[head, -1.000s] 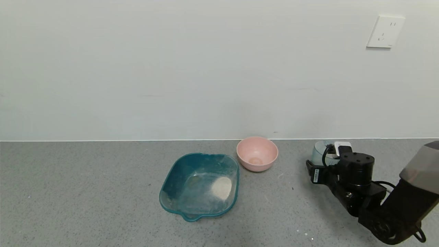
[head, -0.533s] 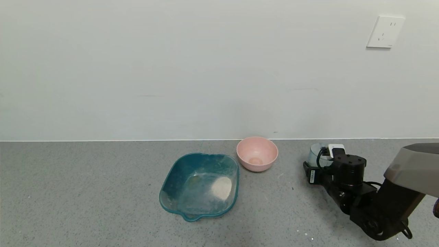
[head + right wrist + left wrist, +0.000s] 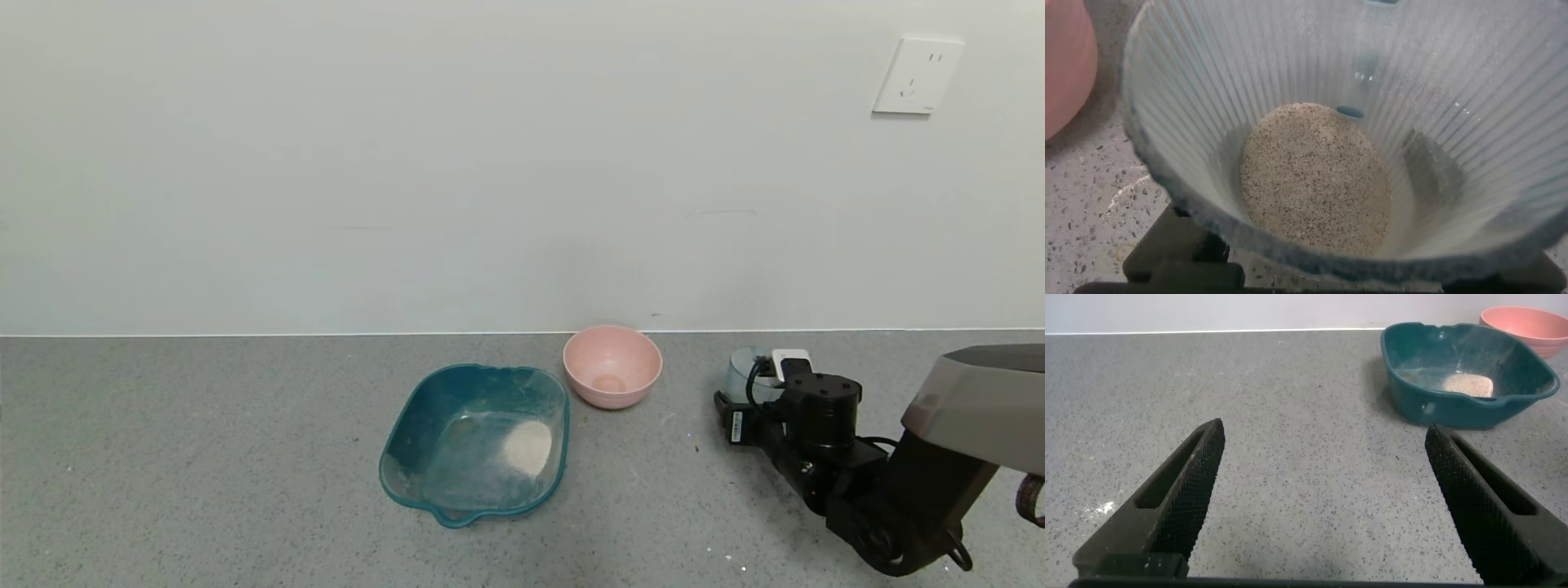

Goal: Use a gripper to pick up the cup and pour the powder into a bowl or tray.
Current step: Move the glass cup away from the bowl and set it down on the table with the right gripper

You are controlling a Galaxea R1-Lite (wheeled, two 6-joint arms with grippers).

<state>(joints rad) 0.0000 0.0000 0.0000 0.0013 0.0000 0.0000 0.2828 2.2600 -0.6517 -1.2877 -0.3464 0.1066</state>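
The ribbed cup (image 3: 744, 371) is upright, base down at the grey counter, and would stand, so my right gripper should open.
My right gripper (image 3: 756, 389) is shut on the cup (image 3: 740, 372), a pale ribbed tumbler, and holds it upright low over the table, right of the pink bowl. In the right wrist view the cup (image 3: 1454, 106) fills the frame with beige powder (image 3: 1315, 175) on its bottom. The teal tray (image 3: 406, 425) sits at the table's middle, well left of the cup, with a patch of whitish powder (image 3: 527, 446) inside. It also shows in the left wrist view (image 3: 1454, 407). My left gripper (image 3: 1323, 433) is open and empty over bare table, out of the head view.
A round pink bowl (image 3: 612, 366) stands between the tray and the cup, near the wall; it also shows in the left wrist view (image 3: 1527, 318). A wall outlet (image 3: 918, 75) is high at the right. The grey speckled table (image 3: 204, 457) stretches left.
My right gripper has moved left and slightly nearer with the cup in it, towards the pink bowl. The tray and bowl have not moved.
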